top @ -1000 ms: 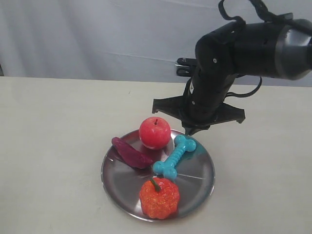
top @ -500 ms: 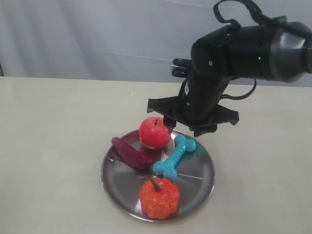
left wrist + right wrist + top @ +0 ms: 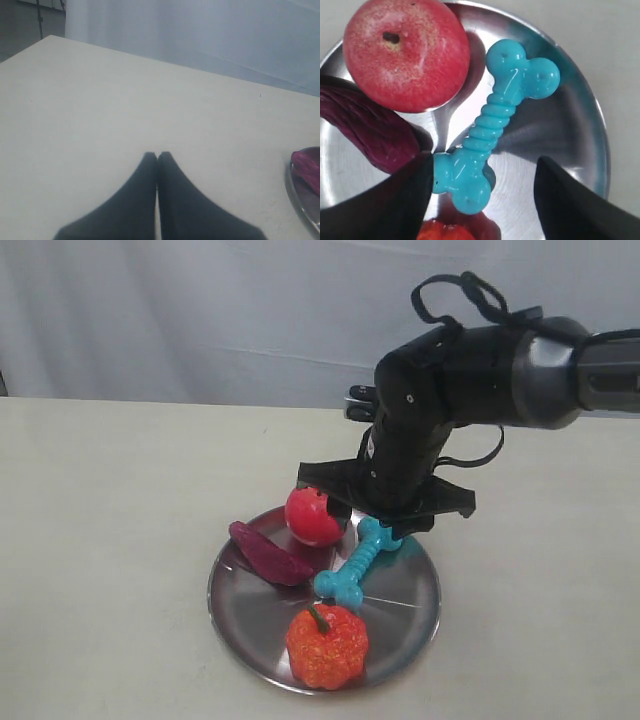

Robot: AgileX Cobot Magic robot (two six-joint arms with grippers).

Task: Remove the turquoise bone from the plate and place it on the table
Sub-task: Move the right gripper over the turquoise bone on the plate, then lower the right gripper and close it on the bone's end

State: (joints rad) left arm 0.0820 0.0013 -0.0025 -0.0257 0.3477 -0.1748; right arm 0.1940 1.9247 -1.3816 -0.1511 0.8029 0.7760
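I will next pick up the turquoise bone by its ridged middle (image 3: 358,564) (image 3: 485,127) with my right gripper, to move it onto the table.
The turquoise bone (image 3: 358,562) lies slanted on the silver plate (image 3: 402,592), which rests on the cream table (image 3: 110,500). My right gripper (image 3: 378,522) hovers open just above the bone's far knobbed end. In the right wrist view the bone (image 3: 492,125) lies between the spread fingers of the gripper (image 3: 485,161), one finger close beside its near knob, the other apart over bare plate (image 3: 565,135). My left gripper (image 3: 157,155) is shut on nothing over bare table (image 3: 100,100) and does not show in the exterior view.
A red apple (image 3: 315,515) sits on the plate right beside the bone's far end. A dark purple vegetable (image 3: 268,555) lies at the plate's left, and an orange-red pumpkin-like fruit (image 3: 327,645) stands at its front, near the bone's other knob.
The right arm has shifted slightly left and come down a little, opening its gripper above the bone's far end. The bone and fruit have not moved.
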